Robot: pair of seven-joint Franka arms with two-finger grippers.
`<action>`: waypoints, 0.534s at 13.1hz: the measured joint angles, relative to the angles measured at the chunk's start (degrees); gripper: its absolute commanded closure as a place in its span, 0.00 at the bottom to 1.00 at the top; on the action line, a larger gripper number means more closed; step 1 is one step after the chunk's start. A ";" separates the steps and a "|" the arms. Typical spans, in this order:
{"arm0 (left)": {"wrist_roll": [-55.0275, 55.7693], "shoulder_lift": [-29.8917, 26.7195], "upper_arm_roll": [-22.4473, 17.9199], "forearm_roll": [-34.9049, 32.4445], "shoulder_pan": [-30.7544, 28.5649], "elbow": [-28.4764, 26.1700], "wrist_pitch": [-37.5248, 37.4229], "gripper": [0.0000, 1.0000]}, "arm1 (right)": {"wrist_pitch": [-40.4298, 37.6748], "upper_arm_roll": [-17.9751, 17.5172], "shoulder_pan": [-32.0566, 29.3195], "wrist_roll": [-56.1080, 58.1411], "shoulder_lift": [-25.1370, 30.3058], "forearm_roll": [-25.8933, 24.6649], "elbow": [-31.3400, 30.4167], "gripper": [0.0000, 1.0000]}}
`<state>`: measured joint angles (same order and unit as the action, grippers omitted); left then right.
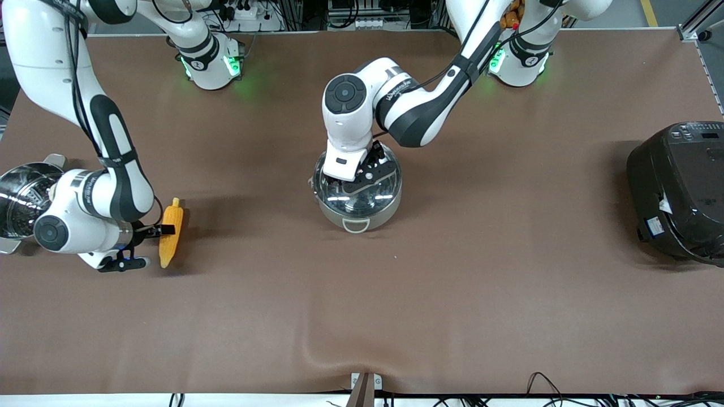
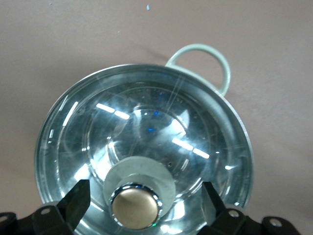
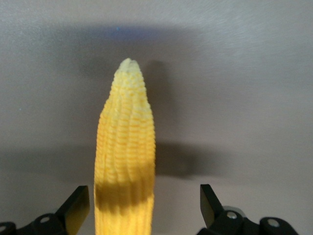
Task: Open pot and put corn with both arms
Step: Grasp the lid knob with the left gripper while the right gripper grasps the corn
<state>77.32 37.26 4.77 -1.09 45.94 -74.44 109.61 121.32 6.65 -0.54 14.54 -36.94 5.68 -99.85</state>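
I should close my right gripper on the corn (image 1: 170,243) (image 3: 124,196) next and then lift it, because the open fingers are already on either side of the corn.
The pot (image 1: 358,210) stands mid-table with its glass lid (image 1: 384,180) on. My left gripper (image 1: 362,176) hovers over the lid. In the left wrist view it (image 2: 145,203) is open, its fingers (image 2: 77,199) either side of the copper knob (image 2: 135,208) and apart from it; one pale loop handle (image 2: 205,58) shows there. The corn (image 1: 171,233) lies on the table toward the right arm's end. My right gripper (image 1: 163,230) is low over its middle. In the right wrist view it (image 3: 144,205) is open, straddling the cob (image 3: 124,161), which lies closer to one finger (image 3: 78,206).
A steel pot with a perforated steamer insert (image 1: 22,198) stands beside the right arm, at that end of the table. A large black rice cooker (image 1: 679,192) stands at the left arm's end. The brown cloth has a raised fold (image 1: 339,350) near the front camera's edge.
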 measured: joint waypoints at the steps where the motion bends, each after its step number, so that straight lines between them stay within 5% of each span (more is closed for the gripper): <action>1: 0.56 0.02 0.00 0.00 0.08 -0.02 -0.40 0.06 | 0.08 -0.09 0.17 0.00 -0.69 1.50 0.13 0.00; 3: 0.83 0.08 0.00 0.00 0.15 -0.18 -0.78 0.16 | 0.72 -0.17 0.40 0.00 -1.80 2.84 0.27 0.00; 4: 0.93 0.10 0.01 0.00 0.18 -0.37 -0.81 0.21 | 1.75 -0.15 0.36 0.00 -2.43 3.05 0.27 0.67; 5: 0.96 0.14 0.02 0.00 0.25 -0.60 -0.82 0.22 | 2.50 -0.12 0.29 0.07 -3.03 3.08 0.27 0.92; 7: 1.25 0.31 0.03 0.00 0.58 -0.73 -0.82 0.26 | 2.15 0.08 0.21 0.51 -3.07 3.27 0.55 0.94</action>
<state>78.58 37.56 4.80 -1.09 46.52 -75.17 108.79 123.47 6.73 -0.33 15.05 -40.02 8.95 -99.30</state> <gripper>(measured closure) 0.211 0.216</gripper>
